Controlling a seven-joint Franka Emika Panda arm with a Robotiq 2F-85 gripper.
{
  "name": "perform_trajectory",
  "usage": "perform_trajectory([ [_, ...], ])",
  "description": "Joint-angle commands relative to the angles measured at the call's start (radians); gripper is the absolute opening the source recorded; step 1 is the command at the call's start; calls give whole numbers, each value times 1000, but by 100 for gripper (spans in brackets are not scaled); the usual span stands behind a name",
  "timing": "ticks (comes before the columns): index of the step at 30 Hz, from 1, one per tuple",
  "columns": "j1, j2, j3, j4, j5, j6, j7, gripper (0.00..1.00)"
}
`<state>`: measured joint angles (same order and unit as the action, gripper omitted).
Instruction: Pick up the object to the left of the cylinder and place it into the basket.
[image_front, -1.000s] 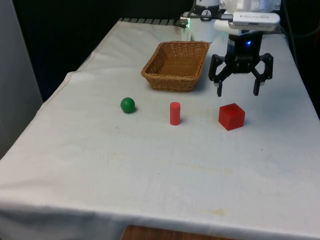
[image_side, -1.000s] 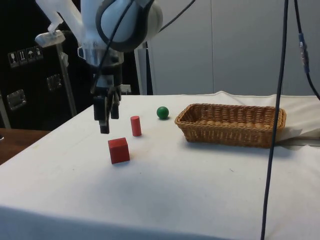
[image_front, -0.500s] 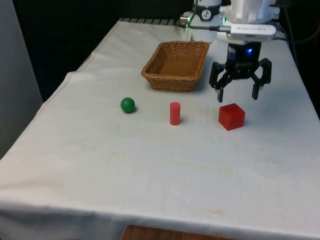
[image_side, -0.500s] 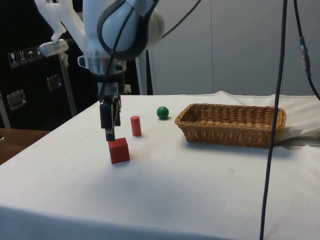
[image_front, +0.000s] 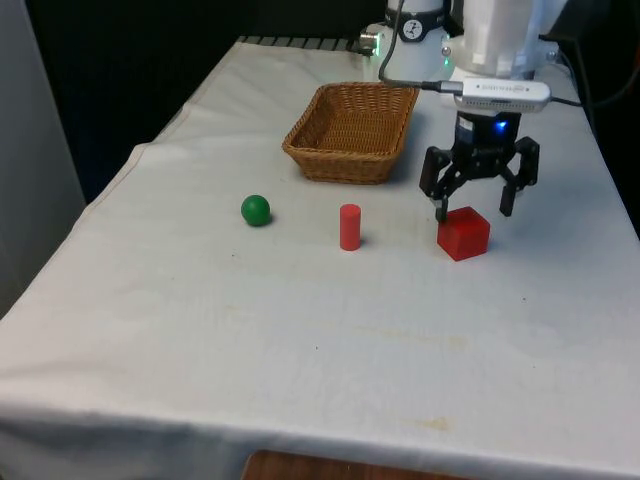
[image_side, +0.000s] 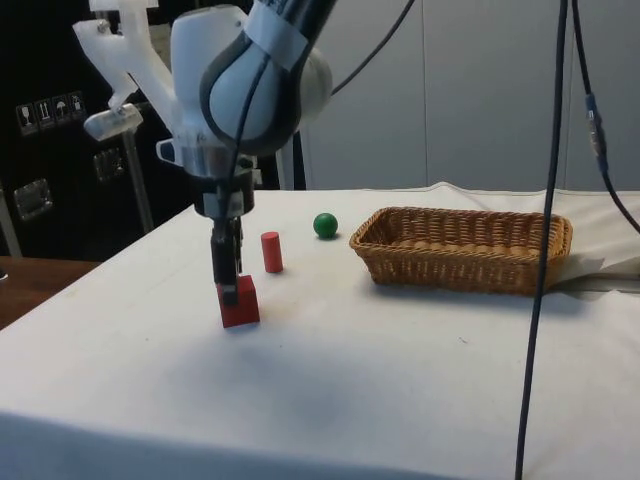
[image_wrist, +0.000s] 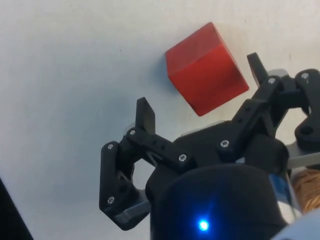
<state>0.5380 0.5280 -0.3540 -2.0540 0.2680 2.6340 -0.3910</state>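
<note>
The robot's gripper should get the red cube (image_front: 463, 234) over the basket's side and into the wicker basket (image_front: 350, 128), so it will next grab the cube by its opposite sides.
A red cube (image_front: 463, 234) lies on the white cloth at the front view's right of an upright red cylinder (image_front: 349, 227). A green ball (image_front: 256, 210) rests at the front view's left of the cylinder. My gripper (image_front: 472, 212) is open and low over the cube, a fingertip on either side of its upper part, not touching it. In the wrist view the cube (image_wrist: 206, 68) sits between the spread fingers (image_wrist: 145, 113) of the gripper (image_wrist: 200, 90). From the side, the gripper (image_side: 228, 290) reaches down to the cube (image_side: 238, 302), next to the cylinder (image_side: 271, 252) and ball (image_side: 324, 225).
A woven wicker basket (image_front: 353, 160) stands behind the cylinder, towards the far end of the table; its wall (image_side: 460, 262) is low. The table's right edge in the front view is well to the right of the cube, with bare cloth between. A black cable (image_side: 545, 240) hangs in the side view.
The gripper has come down from well above the table to the level of the red cube's top and stayed open. The cube, cylinder and ball have not moved.
</note>
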Motion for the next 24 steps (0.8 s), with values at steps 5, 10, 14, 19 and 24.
perform_trajectory([
  [5, -11, 18, 14, 0, 13, 28, -33, 100],
  [10, -15, 37, 13, -1, 11, 45, -60, 100],
  [14, -15, 41, 12, -1, 10, 51, -72, 98],
  [19, -15, 44, 11, 0, 10, 54, -80, 29],
  [24, -16, 45, 11, -1, 10, 55, -82, 1],
])
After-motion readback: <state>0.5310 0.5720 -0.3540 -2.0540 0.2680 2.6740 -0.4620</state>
